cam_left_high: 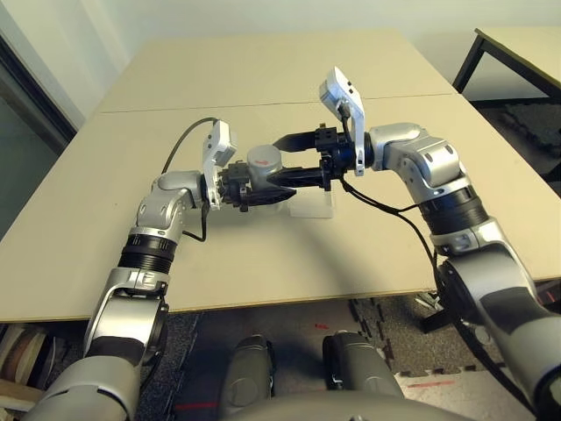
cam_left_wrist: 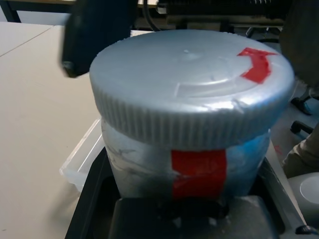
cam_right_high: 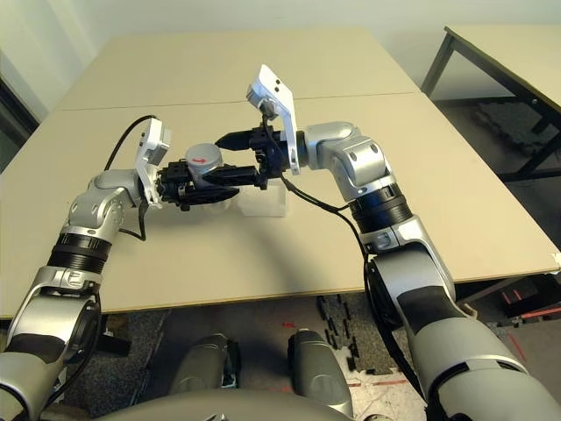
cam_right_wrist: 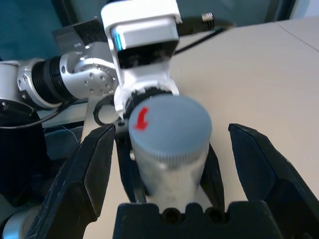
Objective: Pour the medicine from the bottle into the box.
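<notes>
The robot needs to open the bottle to pour the medicine, so its right gripper needs to grab the bottle next by its red-marked grey screw cap (cam_left_high: 264,158) (cam_right_wrist: 171,125).
The bottle (cam_left_high: 264,161), silver-grey with a red-marked grey screw cap (cam_left_wrist: 192,84), is held upright above the table by my left gripper (cam_left_high: 252,188), which is shut on its body. My right gripper (cam_right_wrist: 172,149) reaches in from the right and stands open. Its black fingers (cam_right_wrist: 84,174) lie on either side of the cap without touching it. The clear box (cam_left_high: 312,204) rests on the table just below and to the right of the bottle, and one corner of the box (cam_left_wrist: 82,159) lies under the left gripper. The cap is on, so the medicine is hidden.
The beige table (cam_left_high: 263,79) stretches far behind the arms, with a seam across it. A second table (cam_left_high: 526,44) with black legs stands at the back right. The near table edge runs just in front of my forearms.
</notes>
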Available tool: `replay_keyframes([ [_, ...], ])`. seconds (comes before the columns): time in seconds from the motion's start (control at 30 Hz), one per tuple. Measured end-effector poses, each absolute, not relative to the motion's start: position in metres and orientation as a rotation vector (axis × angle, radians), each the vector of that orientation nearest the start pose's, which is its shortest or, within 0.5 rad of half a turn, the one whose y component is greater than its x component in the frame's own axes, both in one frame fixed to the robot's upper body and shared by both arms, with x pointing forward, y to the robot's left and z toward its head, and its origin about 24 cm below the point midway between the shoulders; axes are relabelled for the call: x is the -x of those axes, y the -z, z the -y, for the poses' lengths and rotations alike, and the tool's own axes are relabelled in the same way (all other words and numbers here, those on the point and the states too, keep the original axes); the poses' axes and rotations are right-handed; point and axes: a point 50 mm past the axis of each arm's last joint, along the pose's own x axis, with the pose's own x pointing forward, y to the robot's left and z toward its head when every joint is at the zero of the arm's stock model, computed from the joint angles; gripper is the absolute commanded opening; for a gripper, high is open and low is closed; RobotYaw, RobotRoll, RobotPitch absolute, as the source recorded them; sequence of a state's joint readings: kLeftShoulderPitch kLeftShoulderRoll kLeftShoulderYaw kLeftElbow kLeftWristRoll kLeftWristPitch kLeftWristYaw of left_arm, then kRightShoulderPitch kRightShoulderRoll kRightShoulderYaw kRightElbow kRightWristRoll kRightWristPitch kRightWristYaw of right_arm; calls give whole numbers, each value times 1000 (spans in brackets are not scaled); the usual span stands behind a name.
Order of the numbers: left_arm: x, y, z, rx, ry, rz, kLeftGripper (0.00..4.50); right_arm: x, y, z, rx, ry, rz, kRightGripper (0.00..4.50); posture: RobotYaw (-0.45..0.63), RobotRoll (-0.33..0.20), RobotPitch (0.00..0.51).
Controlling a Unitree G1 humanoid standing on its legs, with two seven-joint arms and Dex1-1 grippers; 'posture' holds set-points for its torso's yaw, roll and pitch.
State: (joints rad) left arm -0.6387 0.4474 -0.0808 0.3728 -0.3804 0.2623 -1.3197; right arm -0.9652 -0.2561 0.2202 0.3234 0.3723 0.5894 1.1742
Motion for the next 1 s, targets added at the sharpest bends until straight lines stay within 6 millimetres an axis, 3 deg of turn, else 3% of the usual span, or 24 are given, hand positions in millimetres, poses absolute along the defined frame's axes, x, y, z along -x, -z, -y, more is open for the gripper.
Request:
replay_keyframes([
  [0.17,-322,-133,-153,-69,1387,-87,2608,-334,-206,48,98,-1546,-114,4500,-72,0,44],
  [0.37,-321,-133,-151,-63,1387,-79,2608,-334,-203,46,75,-1561,-133,2575,-62,0,43],
  [0.63,-320,-133,-148,-52,1407,-72,2608,-333,-204,49,60,-1587,-145,2575,-56,0,37],
  [1.0,-306,-147,-129,-67,1588,-32,2608,-319,-214,64,19,-1774,-170,2574,-40,0,27],
])
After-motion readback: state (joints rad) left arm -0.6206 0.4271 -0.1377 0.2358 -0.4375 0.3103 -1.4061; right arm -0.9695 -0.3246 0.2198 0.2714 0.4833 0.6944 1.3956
